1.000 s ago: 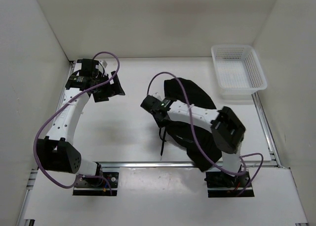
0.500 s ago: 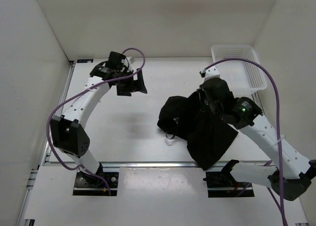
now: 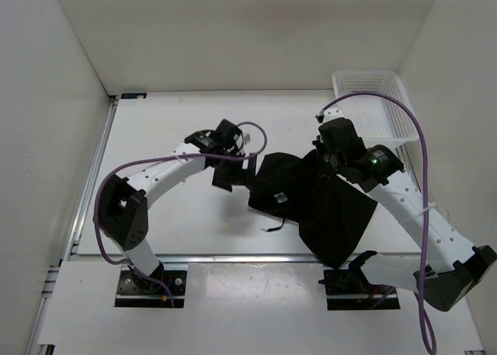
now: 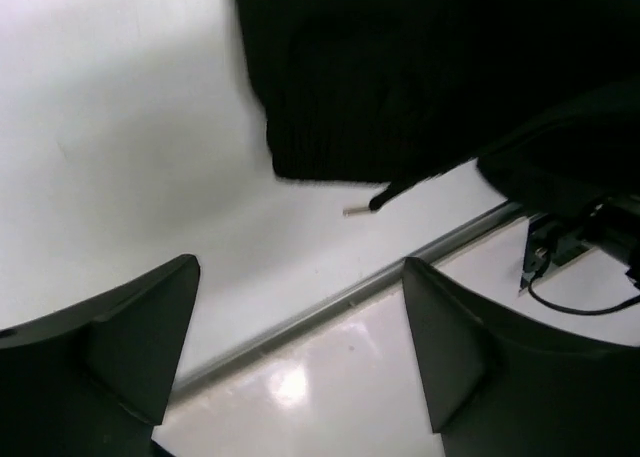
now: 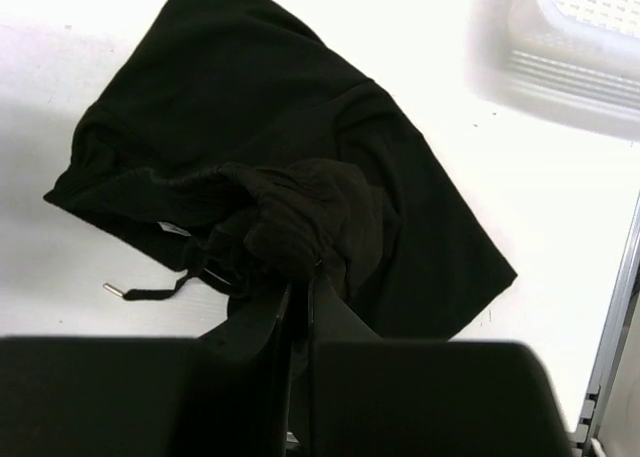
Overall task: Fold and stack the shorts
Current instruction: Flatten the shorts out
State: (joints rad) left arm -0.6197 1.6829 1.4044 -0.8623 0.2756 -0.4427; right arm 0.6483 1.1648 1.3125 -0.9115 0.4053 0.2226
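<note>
The shorts (image 3: 318, 203) need to be stretched open for folding, so my left gripper should next grip the drawstring hem's free corner (image 3: 254, 203), away from my right gripper's fold.
The black shorts (image 3: 318, 203) lie crumpled right of the table's middle, one part reaching toward the front rail. My right gripper (image 3: 326, 159) is shut on a bunched fold at their far edge; in the right wrist view the gripper (image 5: 300, 277) pinches that fold of the shorts (image 5: 250, 127) and holds it raised. My left gripper (image 3: 235, 174) is open and empty just left of the shorts' left edge. In the left wrist view the open gripper (image 4: 300, 347) hangs over bare table, with the shorts (image 4: 400, 77) ahead of it. A drawstring (image 4: 385, 199) trails from the waistband.
A white mesh basket (image 3: 374, 114) stands at the back right, also in the right wrist view (image 5: 575, 47). The metal front rail (image 3: 256, 256) runs along the near edge of the table. White walls enclose the table on three sides.
My left arm has swung from the back left to the shorts' left edge. My right arm has pulled the shorts right and now holds the bunched fold near the basket side.
</note>
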